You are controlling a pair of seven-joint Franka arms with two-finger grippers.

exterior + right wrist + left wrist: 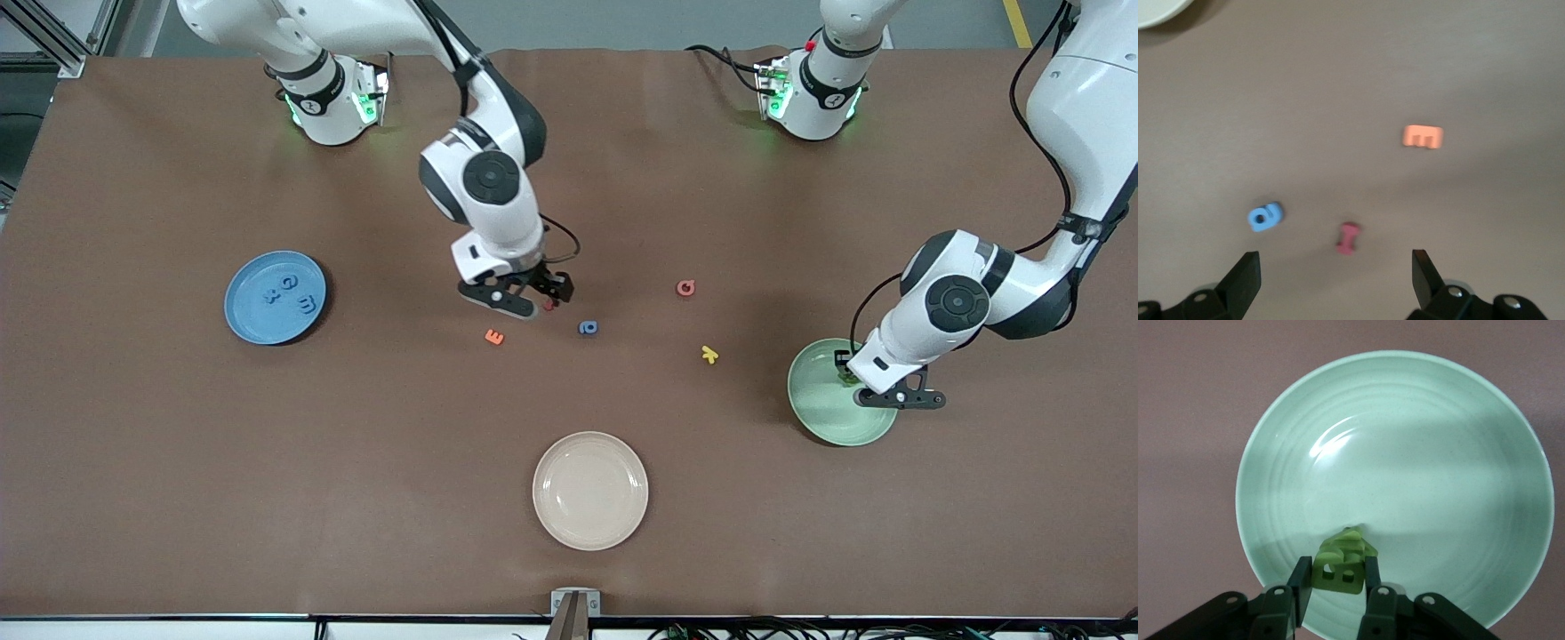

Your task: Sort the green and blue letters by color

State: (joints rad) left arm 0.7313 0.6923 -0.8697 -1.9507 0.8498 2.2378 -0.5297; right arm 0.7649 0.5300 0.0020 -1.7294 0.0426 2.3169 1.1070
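Observation:
My left gripper opens next, since the green letter (850, 378) (1338, 571) hangs low over the green plate, inside the plate's rim.
My left gripper (858, 384) hangs over the green plate (822, 418), shut on a green letter (1338, 571) that stands between its fingers (1371, 572). Under it, more green letter pieces (1351, 537) lie in the green plate (1405, 453). Three blue letters (288, 282) (271, 297) (308, 304) lie in the blue plate (253, 324) toward the right arm's end. One blue letter (588, 328) (1264, 216) lies on the table. My right gripper (531, 300) (1335, 267) is open well above the table, beside that blue letter.
A small red letter (548, 305) (1347, 238) lies just ahead of the right gripper's open jaws, with an orange E (494, 337) (1423, 137) close by. A pink letter (685, 287) and a yellow letter (709, 355) lie mid-table. A beige plate (590, 524) sits nearest the front camera.

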